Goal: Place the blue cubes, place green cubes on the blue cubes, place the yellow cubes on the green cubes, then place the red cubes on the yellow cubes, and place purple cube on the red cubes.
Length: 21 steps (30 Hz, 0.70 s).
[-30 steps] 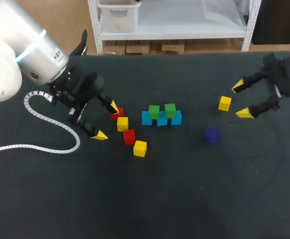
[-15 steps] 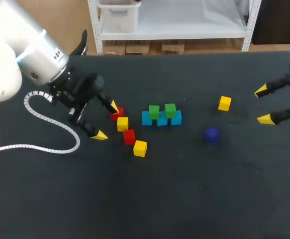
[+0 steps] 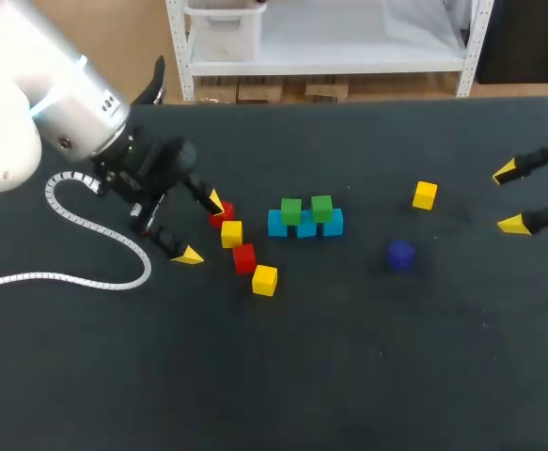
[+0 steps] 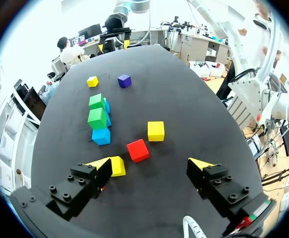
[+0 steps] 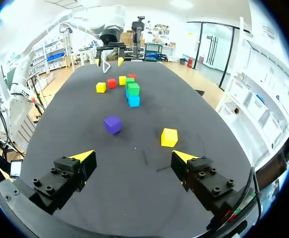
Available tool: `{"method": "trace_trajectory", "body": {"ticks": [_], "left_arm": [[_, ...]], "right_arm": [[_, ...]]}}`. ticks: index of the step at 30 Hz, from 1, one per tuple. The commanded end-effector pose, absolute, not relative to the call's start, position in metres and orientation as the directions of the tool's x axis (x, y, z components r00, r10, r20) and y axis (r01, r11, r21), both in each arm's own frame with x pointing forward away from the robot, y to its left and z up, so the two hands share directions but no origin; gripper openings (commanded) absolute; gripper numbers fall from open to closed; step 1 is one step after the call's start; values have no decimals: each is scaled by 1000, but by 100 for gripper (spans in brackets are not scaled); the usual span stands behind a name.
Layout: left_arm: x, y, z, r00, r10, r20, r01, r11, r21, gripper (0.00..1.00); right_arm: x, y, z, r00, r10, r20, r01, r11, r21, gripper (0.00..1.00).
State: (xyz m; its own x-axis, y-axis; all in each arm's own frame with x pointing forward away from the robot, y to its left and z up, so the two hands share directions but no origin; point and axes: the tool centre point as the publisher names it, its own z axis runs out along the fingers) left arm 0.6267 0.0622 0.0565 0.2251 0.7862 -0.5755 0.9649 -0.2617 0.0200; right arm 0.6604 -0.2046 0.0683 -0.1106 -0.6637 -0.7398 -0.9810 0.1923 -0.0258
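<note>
The robot's left gripper needs to hold the yellow cube by its opposite sides next, to set it squarely onto the green cubes.
Three blue cubes (image 3: pixel 305 227) form a row mid-table, with two green cubes (image 3: pixel 290 210) on top. Left of them lie a red cube (image 3: pixel 221 215), a yellow cube (image 3: pixel 232 233), another red cube (image 3: pixel 243 257) and another yellow cube (image 3: pixel 264 280). My left gripper (image 3: pixel 202 228) stands open beside these; in the left wrist view the red cube (image 4: pixel 138 150) lies just ahead of the left gripper (image 4: pixel 149 163), and a yellow cube (image 4: pixel 117 166) appears next to one finger. A third yellow cube (image 3: pixel 425 194) and the purple cube (image 3: pixel 400 255) sit to the right. My right gripper (image 3: pixel 509 198) is open and empty near the right edge.
A white coiled cable (image 3: pixel 95 225) from the left arm lies on the dark table (image 3: pixel 349 376). In the right wrist view the purple cube (image 5: pixel 112 124) and the yellow cube (image 5: pixel 169 137) lie ahead of the right gripper (image 5: pixel 133 156), apart from it.
My right arm has drawn back to the right, away from the lone yellow cube, still open. The left arm and all cubes have stayed put.
</note>
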Motion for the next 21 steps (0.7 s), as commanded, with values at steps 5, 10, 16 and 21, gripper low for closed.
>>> {"method": "trace_trajectory", "body": {"ticks": [5,10,16,21], "left_arm": [[627,60,56,236,790,-566,962,-271,23,100],[615,43,55,257,818,-515,957,-288,20,100],[602,14,48,286,831,-477,946,-323,6,100],[595,-5,41,292,834,-468,943,-332,-5,100]], "right_arm": [[662,-204,68,-111,-663,-741,-981,191,-24,100],[662,-204,68,-111,-663,-741,-981,191,-24,100],[662,-204,68,-111,-663,-741,-981,191,-24,100],[662,-204,68,-111,-663,-741,-981,191,-24,100]]}}
